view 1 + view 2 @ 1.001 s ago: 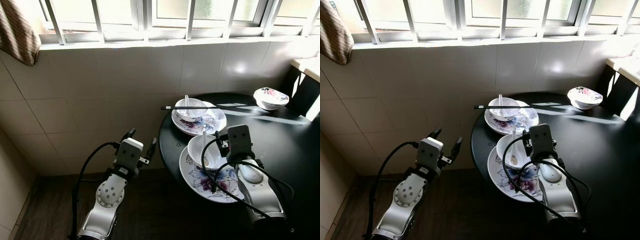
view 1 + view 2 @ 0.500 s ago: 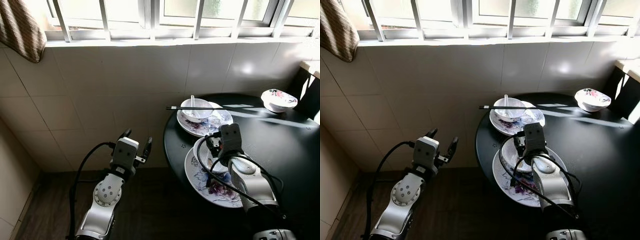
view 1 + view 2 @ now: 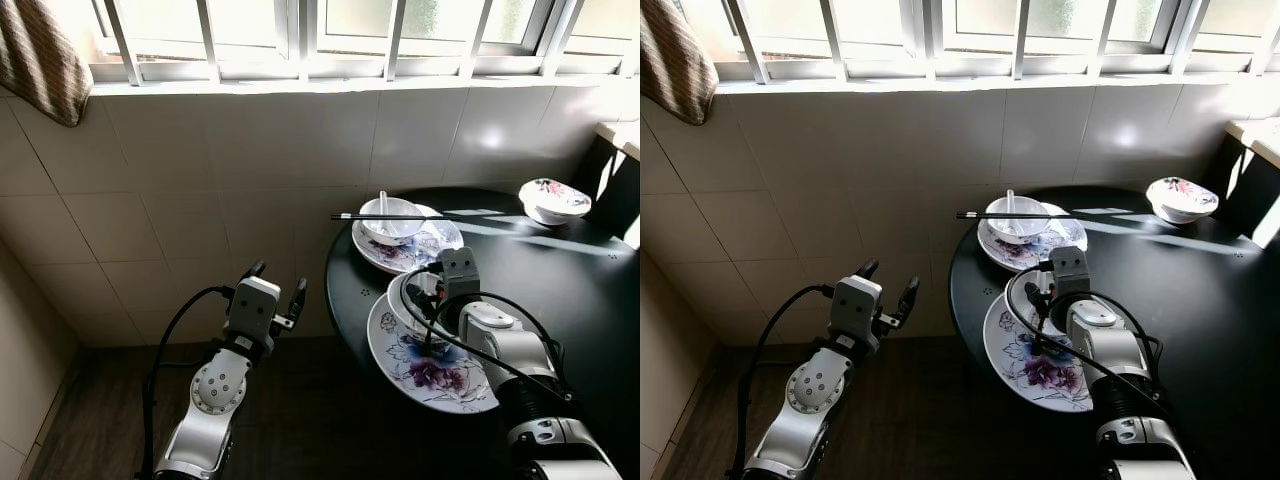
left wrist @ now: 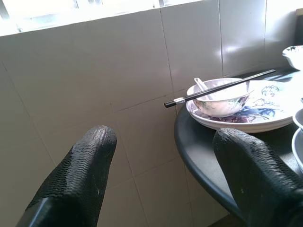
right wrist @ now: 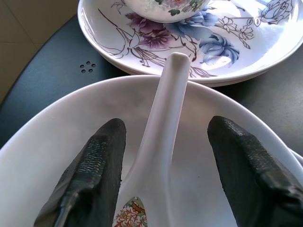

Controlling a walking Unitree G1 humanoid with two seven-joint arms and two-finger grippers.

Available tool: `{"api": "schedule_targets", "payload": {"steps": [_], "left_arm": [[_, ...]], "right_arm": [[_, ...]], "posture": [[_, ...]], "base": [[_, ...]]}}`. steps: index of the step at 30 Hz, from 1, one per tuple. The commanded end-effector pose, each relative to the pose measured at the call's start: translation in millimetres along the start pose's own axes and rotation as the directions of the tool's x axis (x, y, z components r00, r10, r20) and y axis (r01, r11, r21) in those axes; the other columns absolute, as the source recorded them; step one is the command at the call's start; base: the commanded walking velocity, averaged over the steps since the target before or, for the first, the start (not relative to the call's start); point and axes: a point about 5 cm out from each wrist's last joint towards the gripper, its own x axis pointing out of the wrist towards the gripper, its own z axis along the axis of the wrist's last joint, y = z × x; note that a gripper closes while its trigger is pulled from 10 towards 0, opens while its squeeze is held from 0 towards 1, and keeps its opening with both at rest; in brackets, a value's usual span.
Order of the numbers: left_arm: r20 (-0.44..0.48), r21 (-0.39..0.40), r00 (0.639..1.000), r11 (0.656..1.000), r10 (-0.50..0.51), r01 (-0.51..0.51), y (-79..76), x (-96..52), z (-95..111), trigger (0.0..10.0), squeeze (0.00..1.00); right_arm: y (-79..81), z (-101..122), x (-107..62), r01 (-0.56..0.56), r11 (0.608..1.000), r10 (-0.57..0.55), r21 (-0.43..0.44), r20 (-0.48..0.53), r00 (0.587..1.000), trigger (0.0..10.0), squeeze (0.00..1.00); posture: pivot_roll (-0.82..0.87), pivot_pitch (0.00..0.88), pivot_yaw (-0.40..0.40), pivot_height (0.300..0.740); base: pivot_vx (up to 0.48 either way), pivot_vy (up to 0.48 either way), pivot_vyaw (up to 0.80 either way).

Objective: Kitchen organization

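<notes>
My right gripper takes hold of the white spoon (image 5: 161, 142) by its handle (image 5: 165, 104) next, to move it to the sink.
On the round black table (image 3: 570, 270) a white bowl (image 3: 398, 298) sits on a flowered plate (image 3: 435, 372) at the near edge. A white spoon (image 5: 161, 142) lies in this bowl. My right gripper (image 5: 166, 125) is open, low over the bowl, one finger on each side of the spoon's handle without touching it. Behind it, a second flowered plate (image 3: 435, 245) carries a bowl (image 3: 392, 230) with a spoon and black chopsticks (image 3: 380, 216) across its rim. My left gripper (image 3: 277, 283) hangs open off the table's left side, above the floor.
A small flowered bowl (image 3: 553, 197) stands at the table's far right. A tiled wall (image 3: 200, 180) under a barred window runs close behind the table. A brown curtain (image 3: 40, 60) hangs at the upper left. Dark floor (image 3: 300, 400) lies left of the table.
My right gripper has drawn down into the near bowl and now straddles the spoon handle. The view has shifted slightly. The left arm holds its place.
</notes>
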Motion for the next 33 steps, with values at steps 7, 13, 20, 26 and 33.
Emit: {"api": "schedule_targets", "payload": {"steps": [7,13,20,26,33], "left_arm": [[-0.009,0.006,1.000,1.000,-0.010,0.010,-1.8,2.4,-0.9,10.0,0.00],[-0.014,0.011,1.000,1.000,-0.015,0.016,-2.1,3.1,-1.8,10.0,0.00],[-0.019,0.010,1.000,1.000,-0.016,0.016,-2.2,3.0,-2.4,10.0,0.00],[-0.022,0.009,1.000,1.000,-0.016,0.017,-2.2,3.4,-3.1,10.0,0.00],[-0.025,0.010,1.000,1.000,-0.018,0.018,-1.8,3.5,-3.8,10.0,0.00]], "right_arm": [[7.5,-4.5,4.5,-0.066,0.997,0.067,0.026,-0.035,0.997,10.0,0.00],[7.9,-9.0,6.0,-0.068,0.997,0.070,0.045,-0.044,0.997,5.8,0.00],[2.9,-12.8,5.2,-0.057,0.998,0.058,0.028,-0.028,0.998,0.0,0.00],[0.6,-6.1,4.0,-0.027,1.000,0.027,-0.009,0.031,0.999,0.0,0.00],[15.8,10.9,-1.5,-0.027,1.000,0.026,0.003,0.157,0.987,0.0,0.00]], "posture": [[0.05,0.000,-0.019,0.740],[0.05,0.000,-0.016,0.740],[0.05,0.000,-0.015,0.740],[0.05,0.000,-0.015,0.740],[0.05,0.000,-0.011,0.740]], "base": [[0.000,0.000,0.00],[0.000,0.000,0.00],[0.000,0.000,0.00],[0.000,0.000,0.00],[0.000,0.000,0.00]]}}
